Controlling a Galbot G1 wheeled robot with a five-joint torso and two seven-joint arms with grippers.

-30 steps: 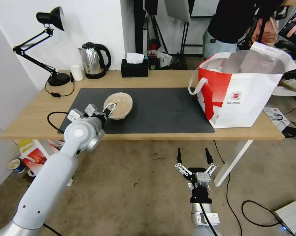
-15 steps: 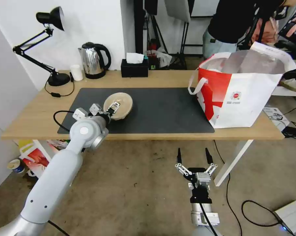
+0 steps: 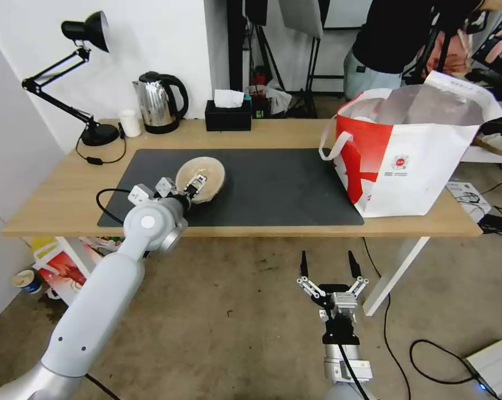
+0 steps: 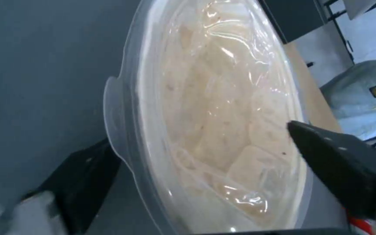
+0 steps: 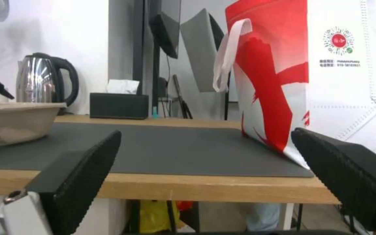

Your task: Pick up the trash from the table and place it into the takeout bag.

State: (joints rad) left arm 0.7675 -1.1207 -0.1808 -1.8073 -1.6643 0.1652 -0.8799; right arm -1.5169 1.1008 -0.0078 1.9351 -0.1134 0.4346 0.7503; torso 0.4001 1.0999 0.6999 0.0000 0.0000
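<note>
I will next use my left gripper to grab the plastic-wrapped bowl by its rim, so that it can drop into the takeout bag as trash.
The beige plastic-wrapped bowl sits level on the dark grey mat of the table, left of centre. My left gripper is at the bowl's near rim, open. In the left wrist view one finger lies over the plastic film of the bowl and the other is outside the wall, so the rim is between them. The takeout bag stands open at the table's right end. My right gripper hangs open below the table's front edge, holding nothing; its view shows the bowl and the bag.
Along the back edge stand a black desk lamp, a small white cup, a steel kettle and a black tissue box. A black cable loops over the mat's left edge. Cables and a box lie on the floor at right.
My left arm has moved right and forward, bringing the gripper further onto the bowl's rim. The bowl, the bag and the right arm have stayed put.
</note>
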